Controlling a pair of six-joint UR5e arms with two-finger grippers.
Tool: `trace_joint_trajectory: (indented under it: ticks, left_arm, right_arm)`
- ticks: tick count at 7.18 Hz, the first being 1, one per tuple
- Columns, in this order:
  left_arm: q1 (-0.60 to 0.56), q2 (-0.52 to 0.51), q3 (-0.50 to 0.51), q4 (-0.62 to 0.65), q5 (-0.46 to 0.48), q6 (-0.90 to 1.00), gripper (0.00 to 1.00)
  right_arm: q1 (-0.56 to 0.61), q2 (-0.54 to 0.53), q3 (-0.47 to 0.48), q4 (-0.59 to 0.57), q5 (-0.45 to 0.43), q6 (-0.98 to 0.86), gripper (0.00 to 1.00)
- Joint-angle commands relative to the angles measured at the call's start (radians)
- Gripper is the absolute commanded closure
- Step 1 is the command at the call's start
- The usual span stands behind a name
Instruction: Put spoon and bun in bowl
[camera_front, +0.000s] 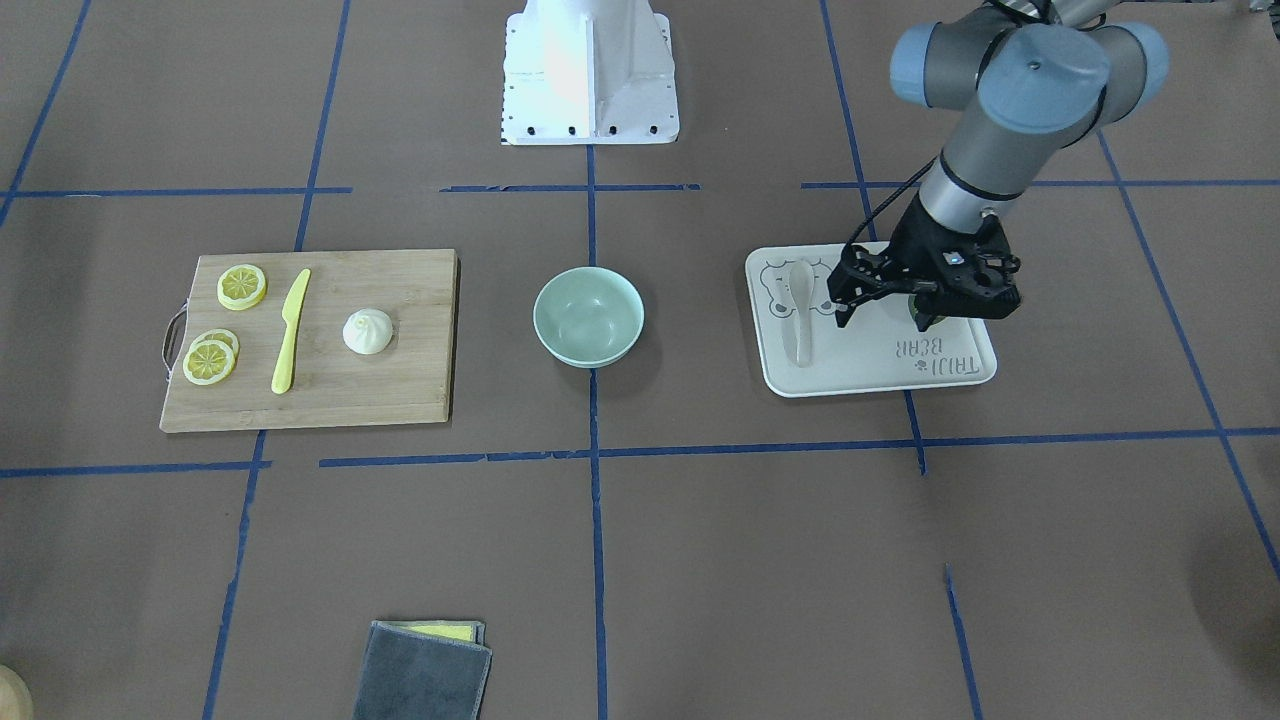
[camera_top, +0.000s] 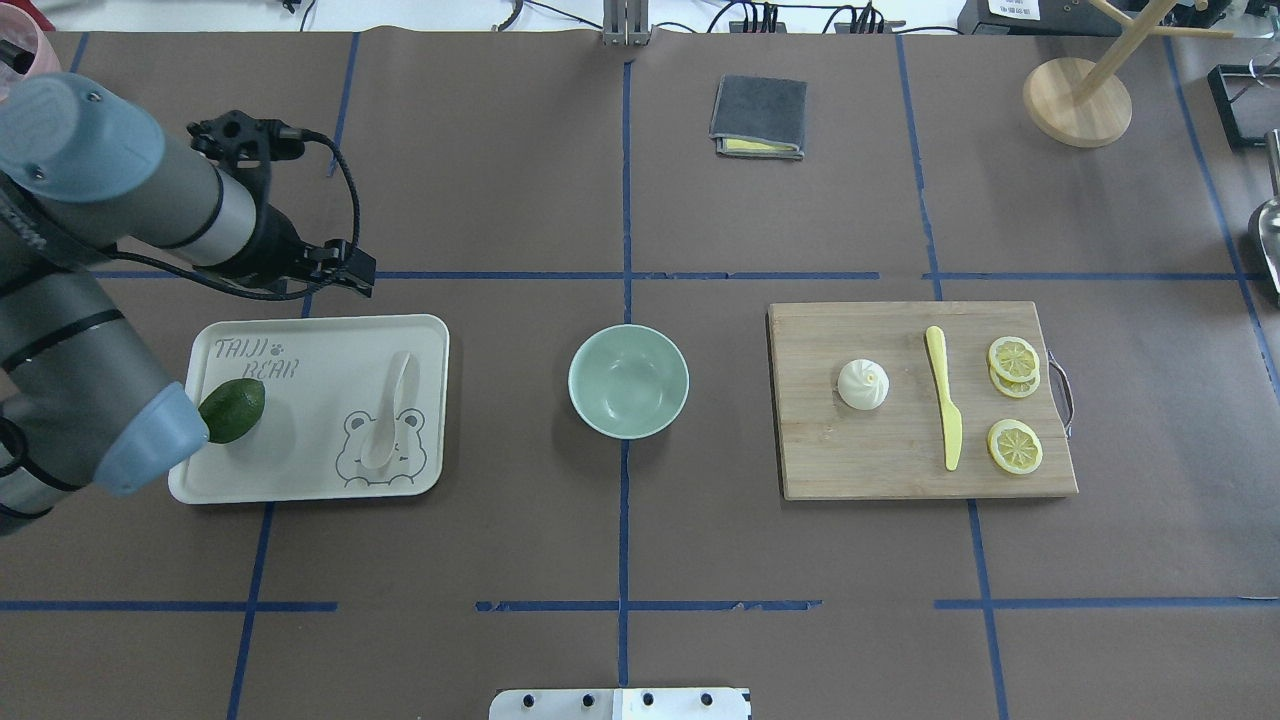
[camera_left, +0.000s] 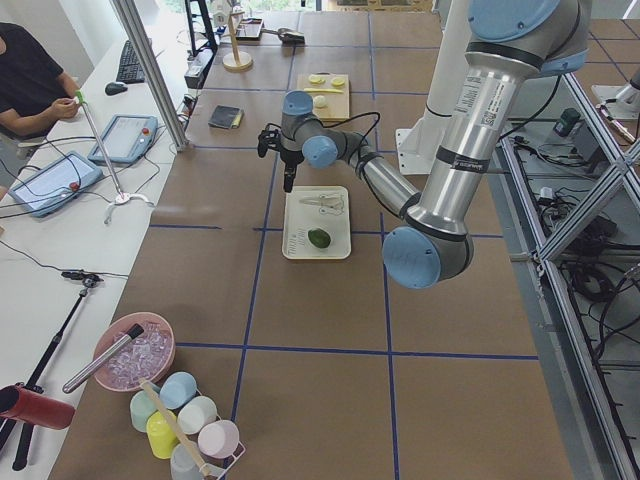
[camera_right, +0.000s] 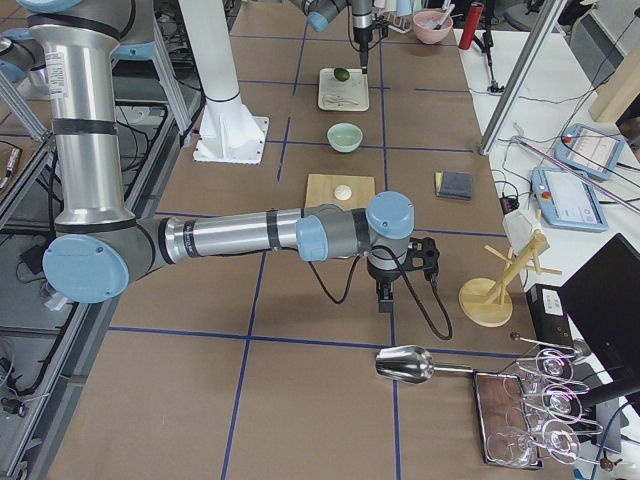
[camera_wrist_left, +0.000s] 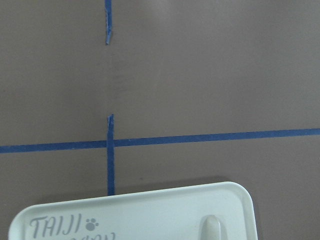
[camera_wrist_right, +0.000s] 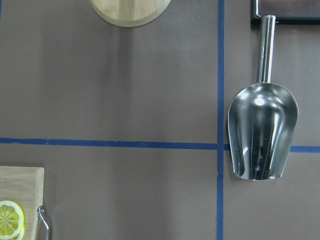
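Next, the left gripper grabs the off-white spoon by its neck, where handle meets head (camera_front: 803, 310), to put it in the bowl (camera_front: 588, 316).
The off-white spoon (camera_front: 800, 312) lies on the white bear-print tray (camera_front: 880, 375); it also shows in the overhead view (camera_top: 390, 410), and its handle end shows in the left wrist view (camera_wrist_left: 211, 227). The white pleated bun (camera_top: 862, 384) sits on the wooden cutting board (camera_top: 880, 470). The mint-green bowl (camera_top: 628, 380) stands empty between tray and board. My left gripper (camera_front: 885, 308) hovers above the tray's far edge, beside the spoon, open and empty. My right gripper (camera_right: 385, 300) shows only in the exterior right view, beyond the board; I cannot tell its state.
A green avocado (camera_top: 232, 410) lies on the tray. A yellow knife (camera_top: 945, 410) and lemon slices (camera_top: 1014, 445) lie on the board. A grey cloth (camera_top: 758, 115), a wooden stand (camera_top: 1075, 100) and a metal scoop (camera_wrist_right: 260, 132) are at the far side.
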Motion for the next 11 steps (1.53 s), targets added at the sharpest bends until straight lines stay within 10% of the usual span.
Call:
trace_joint_trajectory:
  ticks: [1, 11]
  left_arm:
    - [0.091, -0.013, 0.105, -0.119, 0.074, -0.087, 0.03]
    - [0.177, 0.012, 0.125, -0.144, 0.137, -0.136, 0.2]
  right_arm:
    - [-0.02, 0.017, 0.016, -0.001, 0.001, 0.039, 0.0]
    - [-0.229, 0.159, 0.174, -0.004, -0.012, 0.473, 0.0]
